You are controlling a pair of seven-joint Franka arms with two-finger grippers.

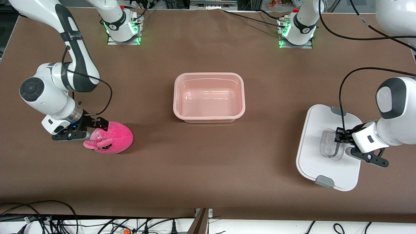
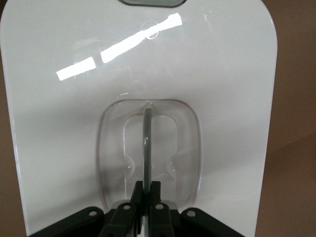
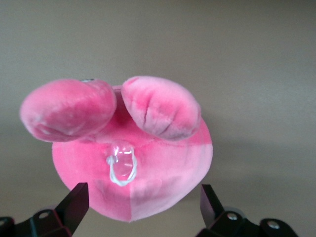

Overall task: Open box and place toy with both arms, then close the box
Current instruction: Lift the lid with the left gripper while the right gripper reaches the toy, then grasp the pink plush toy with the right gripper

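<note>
I will next grip the pink plush toy with my right gripper by the body fabric [image 3: 129,195] beside its white loop, so that I can place it in the open box.
The box [image 1: 209,75], a pale pink tub, stands open and empty at the table's middle. Its white lid [image 1: 317,130] lies flat on the table toward the left arm's end, with grey clips on two edges. My left gripper [image 1: 339,138] is shut on the lid's clear handle [image 1: 330,149]. In the left wrist view the gripper [image 2: 147,190] pinches the handle's thin bar [image 2: 147,143] over the lid [image 2: 74,123]. The pink plush toy [image 1: 113,138] lies toward the right arm's end, nearer the camera than the box. My right gripper [image 1: 94,125] is open, its fingers flanking the toy [image 3: 148,163] without touching it.
The brown table cover [image 1: 208,169] spreads between toy, box and lid. Both arm bases [image 1: 123,29] stand along the table's edge farthest from the camera. Cables hang below the table's edge nearest the camera [image 1: 97,224].
</note>
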